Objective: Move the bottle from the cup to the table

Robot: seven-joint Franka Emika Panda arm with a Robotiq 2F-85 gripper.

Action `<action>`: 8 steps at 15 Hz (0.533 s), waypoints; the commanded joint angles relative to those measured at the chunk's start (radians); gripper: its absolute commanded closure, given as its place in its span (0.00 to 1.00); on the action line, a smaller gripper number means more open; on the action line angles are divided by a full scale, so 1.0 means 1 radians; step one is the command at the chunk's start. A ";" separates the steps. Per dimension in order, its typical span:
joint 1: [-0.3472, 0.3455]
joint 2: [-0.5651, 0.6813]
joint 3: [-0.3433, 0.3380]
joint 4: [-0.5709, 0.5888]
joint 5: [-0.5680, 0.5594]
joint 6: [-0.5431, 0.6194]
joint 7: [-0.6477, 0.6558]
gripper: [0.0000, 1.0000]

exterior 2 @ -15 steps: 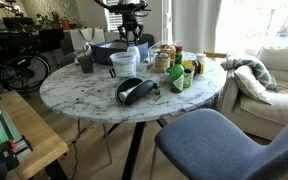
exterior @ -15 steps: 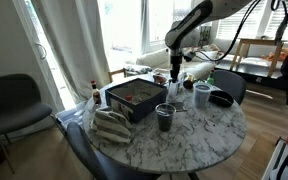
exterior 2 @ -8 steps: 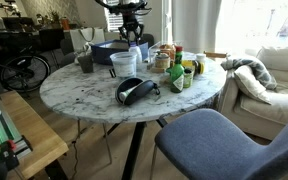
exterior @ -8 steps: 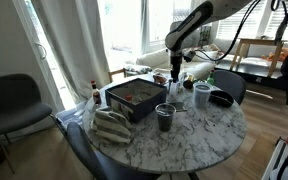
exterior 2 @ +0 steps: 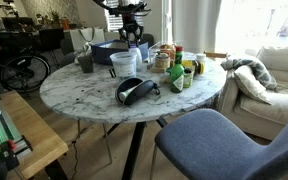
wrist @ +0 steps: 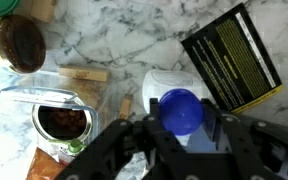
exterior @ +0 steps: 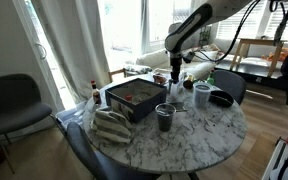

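The bottle's white base (wrist: 164, 81) meets the marble tabletop beside the black packet and the bottle would stand upright if released, so it is time for my gripper to open.
My gripper (wrist: 182, 118) is shut on the bottle (wrist: 180, 108), whose round blue cap sits between the two black fingers with its white body below. In both exterior views the gripper (exterior: 174, 72) (exterior 2: 134, 33) hangs over the far part of the table (exterior: 189, 140) (exterior 2: 84, 95), a round white marble top. The bottle (exterior 2: 134, 45) is under it. The cup (exterior: 202, 96) (exterior 2: 124, 64), a pale translucent tumbler, stands on the table beside the gripper. I cannot tell how high the bottle's base is.
A dark glass cup (exterior: 165, 117) (exterior 2: 85, 63), a dark blue box (exterior: 134, 98), a striped cloth (exterior: 111, 126), an open black case and several jars (exterior 2: 179, 70) stand on the table. A black packet (wrist: 231, 55) and an open jar (wrist: 64, 122) lie under the wrist.
My gripper still holds the bottle, and I cannot tell whether its height has changed. Nothing else has moved.
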 commanded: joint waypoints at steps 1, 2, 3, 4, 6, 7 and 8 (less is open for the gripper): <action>0.001 0.003 0.001 -0.009 -0.023 -0.002 0.029 0.78; 0.000 0.004 0.001 -0.008 -0.021 -0.001 0.033 0.31; 0.000 0.004 0.001 -0.008 -0.021 -0.003 0.035 0.30; -0.001 0.001 0.002 -0.008 -0.018 -0.001 0.036 0.23; -0.004 -0.009 0.006 -0.010 -0.009 0.001 0.036 0.08; -0.004 -0.018 0.006 -0.013 -0.010 0.005 0.037 0.02; -0.007 -0.036 0.011 -0.019 0.000 0.004 0.028 0.00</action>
